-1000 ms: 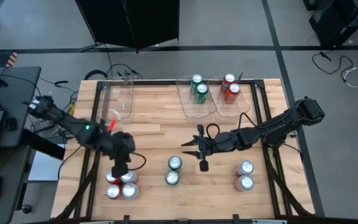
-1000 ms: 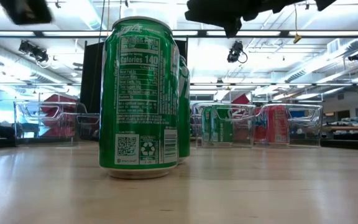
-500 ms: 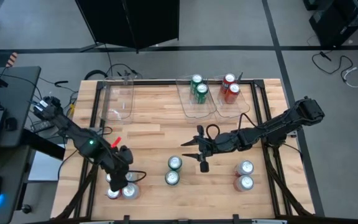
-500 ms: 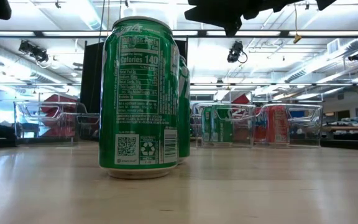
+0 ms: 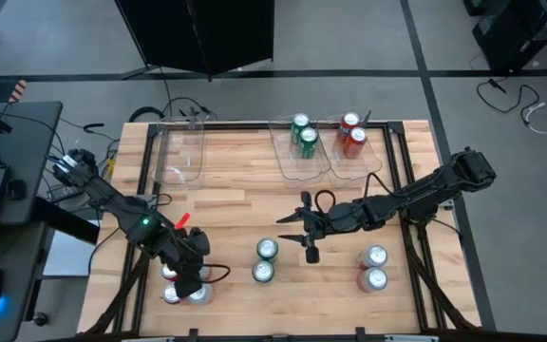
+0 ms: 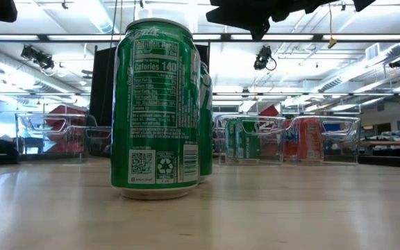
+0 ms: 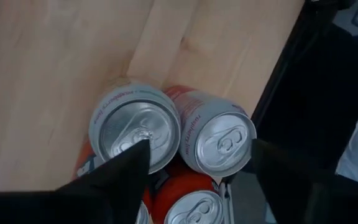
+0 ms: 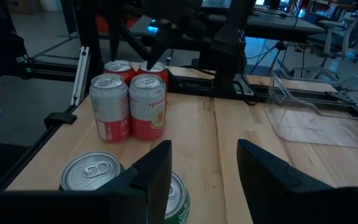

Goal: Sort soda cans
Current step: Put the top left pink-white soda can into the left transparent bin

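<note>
One of the raspberry lime cans needs to be sorted into a clear bin, so my left gripper will grab it by its top end (image 7: 222,142) next.
Several red-and-white soda cans (image 5: 173,294) stand together at the table's near left. My left gripper (image 7: 199,144) hangs open over them, pointing down, its fingers above the cans' tops (image 7: 220,140). One fingertip (image 7: 140,149) shows in front of a can's top (image 7: 134,126). Two green cans (image 5: 265,259) stand at the near middle. Just right of them is my right gripper (image 5: 291,231), open and empty; in its wrist view (image 8: 204,163) the green cans (image 8: 93,172) are close below.
Two more cans (image 5: 375,266) stand at the near right. At the far edge are three clear bins: one without cans (image 5: 180,152), one with two green cans (image 5: 302,135) and one with two red cans (image 5: 351,134). Bare wood lies between the bins and the cans.
My left gripper has moved toward the table's near edge and come over the cluster of cans at the near left. The cans have stayed where they were.
</note>
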